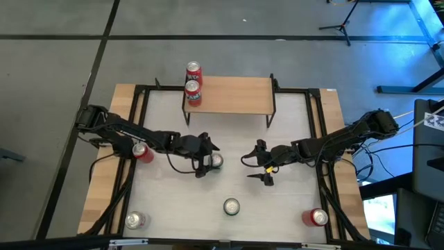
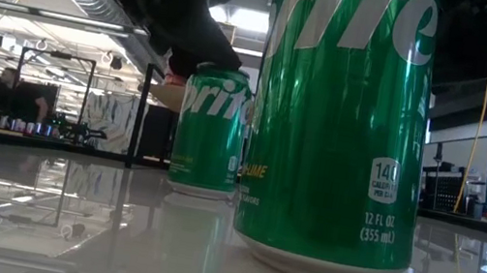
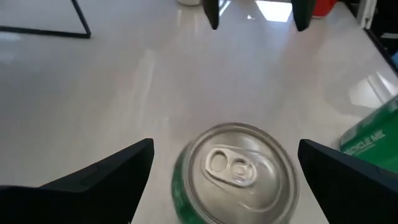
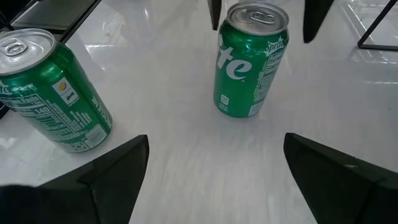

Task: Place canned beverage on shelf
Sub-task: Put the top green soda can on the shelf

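Observation:
The can has to go on the wooden shelf, so my left gripper should next grab the side below the rim of the green Sprite can.
A green Sprite can stands upright on the white tabletop near the middle. My left gripper is open, one finger on either side of the can and clear of it. In the left wrist view the can's silver top shows between the two fingers with a gap on each side. My right gripper hangs open just to the can's right, facing it, with nothing between its fingers. The light-wood shelf stands at the far middle with a red can upright on its left end.
A second red can stands on the shelf's far left corner. Another Sprite can stands near the front middle. A red can stands upright by my left arm. Cans stand at the front left and front right.

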You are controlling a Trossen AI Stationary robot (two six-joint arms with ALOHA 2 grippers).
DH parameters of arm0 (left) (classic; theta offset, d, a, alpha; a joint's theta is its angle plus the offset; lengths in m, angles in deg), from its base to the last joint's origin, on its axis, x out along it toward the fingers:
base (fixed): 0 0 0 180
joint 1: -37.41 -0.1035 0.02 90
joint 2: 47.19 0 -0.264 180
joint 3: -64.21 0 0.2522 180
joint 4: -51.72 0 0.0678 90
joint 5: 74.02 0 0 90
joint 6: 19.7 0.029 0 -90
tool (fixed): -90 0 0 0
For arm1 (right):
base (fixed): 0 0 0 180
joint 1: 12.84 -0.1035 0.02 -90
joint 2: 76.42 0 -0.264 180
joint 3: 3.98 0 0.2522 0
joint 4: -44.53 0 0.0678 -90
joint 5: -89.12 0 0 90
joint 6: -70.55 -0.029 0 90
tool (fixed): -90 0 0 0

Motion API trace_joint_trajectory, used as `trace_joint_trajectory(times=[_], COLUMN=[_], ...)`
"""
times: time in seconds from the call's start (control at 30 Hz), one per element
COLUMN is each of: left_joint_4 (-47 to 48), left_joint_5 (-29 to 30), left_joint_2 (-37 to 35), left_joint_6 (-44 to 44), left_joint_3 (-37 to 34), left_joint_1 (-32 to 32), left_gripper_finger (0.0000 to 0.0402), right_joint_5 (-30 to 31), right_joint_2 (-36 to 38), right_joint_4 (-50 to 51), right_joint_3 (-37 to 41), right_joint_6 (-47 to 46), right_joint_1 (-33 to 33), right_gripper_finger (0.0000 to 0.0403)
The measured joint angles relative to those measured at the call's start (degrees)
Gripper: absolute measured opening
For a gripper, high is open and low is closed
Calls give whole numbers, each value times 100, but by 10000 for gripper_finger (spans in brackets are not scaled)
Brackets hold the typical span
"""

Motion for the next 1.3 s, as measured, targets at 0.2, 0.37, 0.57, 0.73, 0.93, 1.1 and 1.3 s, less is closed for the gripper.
trace_joint_trajectory(times=[0.2, 0.37, 0.57, 0.73, 0.93, 1.1, 1.3], left_joint_4=[1948, 3761, 5814, 6842, 6912, 6872, 6779], left_joint_5=[328, 376, 315, 211, -123, -119, 51], left_joint_2=[8, 252, 1219, 1919, 2082, 2089, 2089], left_joint_6=[235, 138, 127, 128, 89, 89, 108], left_joint_3=[1214, 2511, 4214, 5105, 5180, 5068, 4823], left_joint_1=[51, 55, 22, 16, 22, 33, 10], left_gripper_finger=[388, 389, 389, 389, 389, 389, 389], right_joint_5=[55, 72, 76, 67, 37, 35, 37], right_joint_2=[0, 0, 0, 0, 2, 0, 0], right_joint_4=[-9, 15, 19, 41, 258, 273, 237], right_joint_3=[0, 0, 0, 0, 0, 0, 0], right_joint_6=[-2, -7, -27, -37, -113, -146, -146], right_joint_1=[-2, -4, -2, -2, -2, 4, 2], right_gripper_finger=[370, 370, 370, 370, 370, 370, 370])
